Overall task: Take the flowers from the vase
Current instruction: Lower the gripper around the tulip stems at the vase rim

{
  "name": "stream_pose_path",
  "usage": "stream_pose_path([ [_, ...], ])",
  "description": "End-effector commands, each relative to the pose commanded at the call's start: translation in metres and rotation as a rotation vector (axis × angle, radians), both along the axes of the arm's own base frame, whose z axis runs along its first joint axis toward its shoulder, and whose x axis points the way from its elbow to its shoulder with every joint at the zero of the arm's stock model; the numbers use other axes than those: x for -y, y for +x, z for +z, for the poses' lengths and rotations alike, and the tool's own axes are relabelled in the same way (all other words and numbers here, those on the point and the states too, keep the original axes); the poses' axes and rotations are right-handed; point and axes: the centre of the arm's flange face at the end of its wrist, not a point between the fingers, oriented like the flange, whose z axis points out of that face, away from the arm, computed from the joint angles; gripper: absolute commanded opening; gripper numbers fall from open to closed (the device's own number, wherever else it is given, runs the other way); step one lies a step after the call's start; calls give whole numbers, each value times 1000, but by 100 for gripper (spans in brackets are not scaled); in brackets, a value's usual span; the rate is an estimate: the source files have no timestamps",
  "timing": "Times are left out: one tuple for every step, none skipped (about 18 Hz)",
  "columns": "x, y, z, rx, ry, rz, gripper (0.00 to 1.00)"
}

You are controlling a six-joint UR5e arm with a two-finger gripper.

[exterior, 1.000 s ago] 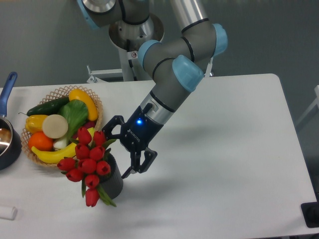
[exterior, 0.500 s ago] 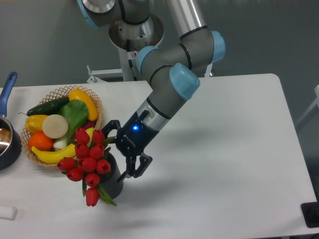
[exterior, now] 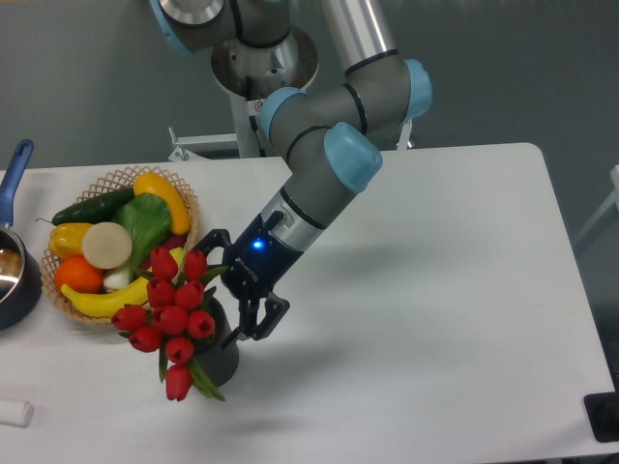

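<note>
I need to lift the flowers (exterior: 172, 314) out of the dark grey vase (exterior: 223, 358), so my gripper should next grab the flowers' stems below the red buds.
The flowers (exterior: 172, 314), a bunch of red tulip buds with green leaves, stand in the dark grey vase (exterior: 223, 358) near the table's front left. The buds spread wider than the vase and hide most of it. My gripper (exterior: 221, 294) is open and comes in from the right at the bunch's upper right side. One finger (exterior: 215, 240) is above the top buds and the other finger (exterior: 253, 324) is beside the vase's rim. I cannot tell whether the fingers touch the stems.
A woven basket (exterior: 184, 199) of fruit and vegetables sits just behind and left of the flowers. A blue-handled pot (exterior: 14, 266) is at the left edge. A small white object (exterior: 14, 413) lies at the front left. The arm's base (exterior: 253, 58) stands behind the table.
My gripper has moved left and slightly down, closing in on the flowers and vase. It stays open. The flowers and vase have barely shifted.
</note>
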Motion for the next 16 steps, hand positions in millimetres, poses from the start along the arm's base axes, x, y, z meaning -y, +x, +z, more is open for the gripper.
stream_pose_path([
  [-1,0,0,-1,1,-2,100],
  [-1,0,-1,-2,0,-2,100],
  [-2,-1,0,-5,2,-3,100],
  [-3,-1,0,-7,3,-5,99],
  [-5,-3,1,-9,5,-5,97],
  [-7,-4,3,-13,9,-6,96],
  [-9,-4,4,-15,10,-9,96],
  [-9,-4,3,-14,9,-9,96],
  [-9,-4,3,-14,8,-9,96],
  [-9,-4,3,-14,8,-9,96],
  [-9,-3,4,-16,9,-10,94],
  [-9,-3,4,-16,9,-10,90],
  [-9,-2,3,-14,8,-10,87],
  [-9,-3,3,-17,8,-11,83],
  [-10,-3,2,-18,5,-11,80],
  [-10,-4,-1,-18,4,-14,75],
])
